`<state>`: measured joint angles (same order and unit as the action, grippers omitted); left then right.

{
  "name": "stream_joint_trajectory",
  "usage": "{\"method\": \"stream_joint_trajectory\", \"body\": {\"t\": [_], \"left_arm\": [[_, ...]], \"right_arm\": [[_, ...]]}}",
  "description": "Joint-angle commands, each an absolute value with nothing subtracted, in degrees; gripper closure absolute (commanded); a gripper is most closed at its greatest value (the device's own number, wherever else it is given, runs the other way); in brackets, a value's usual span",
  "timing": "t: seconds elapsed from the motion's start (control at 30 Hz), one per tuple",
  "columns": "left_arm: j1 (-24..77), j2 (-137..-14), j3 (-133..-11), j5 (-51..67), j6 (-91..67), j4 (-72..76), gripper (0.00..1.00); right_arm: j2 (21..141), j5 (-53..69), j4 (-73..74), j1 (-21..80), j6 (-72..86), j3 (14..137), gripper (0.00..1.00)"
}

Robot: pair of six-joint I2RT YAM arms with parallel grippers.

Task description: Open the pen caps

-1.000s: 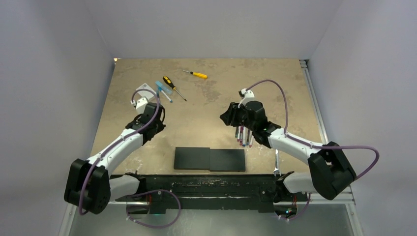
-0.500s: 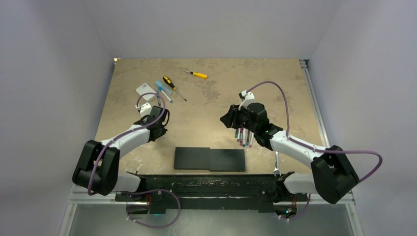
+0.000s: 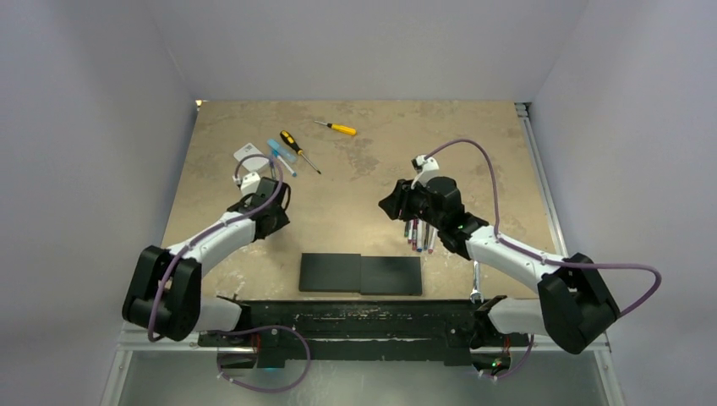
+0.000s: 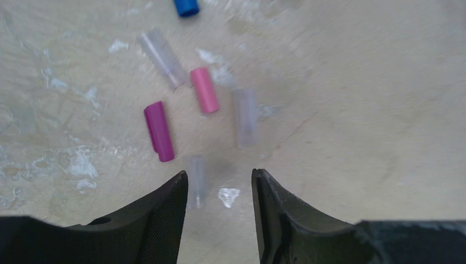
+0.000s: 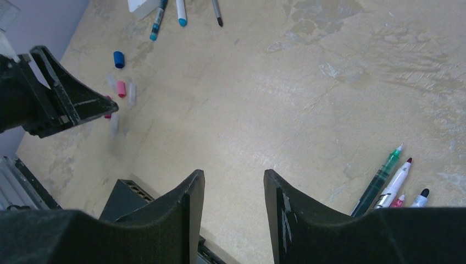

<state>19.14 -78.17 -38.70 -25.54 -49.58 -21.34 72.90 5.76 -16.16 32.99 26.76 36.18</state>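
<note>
My left gripper will next take hold of the blue pen [image 3: 273, 173] beside the flat white box, near the pen's teal end, so that the pen's body stays free for the handover.
Several loose pen caps lie on the table under my left gripper [image 4: 220, 175], which is open and empty. In the left wrist view I see a magenta cap [image 4: 159, 131], a pink cap [image 4: 204, 91], a blue cap [image 4: 186, 6] and three clear caps, one [image 4: 194, 179] beside my left fingertip. My right gripper [image 5: 233, 179] is open and empty above bare table. Uncapped pens [image 5: 384, 176] lie at its right, and they show under the right wrist in the top view [image 3: 418, 235]. Two blue pens [image 3: 281, 156] lie at the far left.
A black-and-yellow screwdriver [image 3: 298, 150] and a yellow screwdriver [image 3: 338, 128] lie at the back. A flat white box [image 3: 248, 154] lies by the blue pens. A flat black box [image 3: 361, 274] sits at the near edge between the arms, and a wrench [image 3: 476, 283] lies to its right.
My left gripper has come down a little and now hangs over the loose caps. The right arm has hardly moved.
</note>
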Motion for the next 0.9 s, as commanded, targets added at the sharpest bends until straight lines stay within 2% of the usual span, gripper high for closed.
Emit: {"method": "stream_joint_trajectory", "body": {"t": [0.0,0.1,0.2,0.3,0.47,0.87], "left_arm": [[18.73,-70.17,-46.74,-24.84,-42.79,-22.39,0.54],[18.61,-70.88,-53.07,-27.48,-36.26,-20.93,0.49],[16.74,-77.94,-61.17,-27.79,-31.40,-20.65,0.47],[13.08,-84.91,-65.99,-22.21,-29.63,-19.86,0.47],[11.09,-93.89,-69.63,-17.32,-26.27,-17.23,0.48],[9.45,-108.13,-78.37,-16.56,-20.01,-19.37,0.51]], "right_arm": [[69.57,6.21,-17.15,33.12,25.82,36.20,0.53],[68.39,7.15,-17.13,33.13,26.21,36.00,0.53],[67.25,8.50,-16.99,33.08,26.90,35.28,0.53],[65.79,8.95,-16.92,33.30,27.24,33.92,0.53],[65.27,9.64,-17.18,33.37,26.90,31.93,0.54],[64.92,11.64,-18.94,33.75,27.55,30.69,0.54]]}}
